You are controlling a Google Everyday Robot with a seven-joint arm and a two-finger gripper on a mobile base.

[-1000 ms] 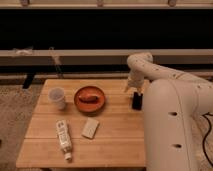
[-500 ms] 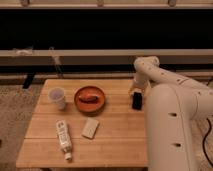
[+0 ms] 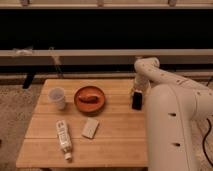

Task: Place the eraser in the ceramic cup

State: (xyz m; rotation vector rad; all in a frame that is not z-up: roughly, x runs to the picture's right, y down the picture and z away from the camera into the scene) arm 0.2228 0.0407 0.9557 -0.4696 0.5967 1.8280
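Next, my gripper grabs the black eraser by its top end (image 3: 137, 96), to drop it into the ceramic cup (image 3: 57, 97).
The eraser (image 3: 136, 101), a small black block, stands near the right edge of the wooden table (image 3: 115, 145). My gripper (image 3: 135, 93) hangs at the end of the white arm directly over it, open, with the fingertips at the eraser's top. The ceramic cup (image 3: 57, 97), pale and without a handle, stands upright at the table's far left, well away from the gripper.
An orange-brown bowl (image 3: 90, 99) with something inside sits between cup and eraser. A beige flat block (image 3: 90, 128) and a white tube (image 3: 63, 139) lie nearer the front left. My white body (image 3: 170, 130) fills the right side. A dark bench runs behind the table.
The arm has swung a little to the right and the gripper has come down over the eraser. The eraser, cup and other things have not moved.
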